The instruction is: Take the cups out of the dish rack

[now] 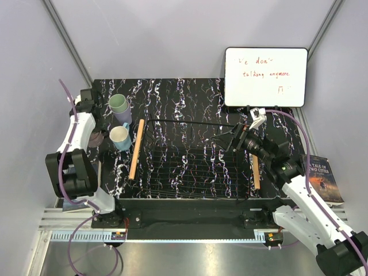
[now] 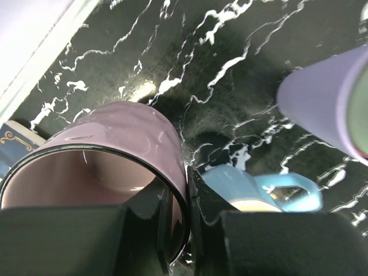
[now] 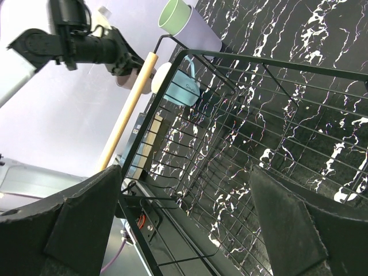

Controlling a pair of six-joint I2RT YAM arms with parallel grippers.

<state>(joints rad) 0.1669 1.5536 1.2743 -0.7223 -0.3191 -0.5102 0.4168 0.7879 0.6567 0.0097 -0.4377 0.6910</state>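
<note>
The mauve-brown cup would drop if my left gripper opened now. I should lower the cup about 8 cm first, then let go.
The dish rack sits mid-table and holds no cups. Left of it, a pale green cup is nested in a lavender cup, with the light blue mug in front of them. My left gripper is shut on the rim of the mauve-brown cup, one finger inside and one outside, right beside the blue mug. The lavender cup lies at the right of that view. My right gripper is open and empty above the rack's right part.
Light wooden bars run along the rack's left side and right side. A white whiteboard stands at the back right. A book lies at the right edge by the right arm.
</note>
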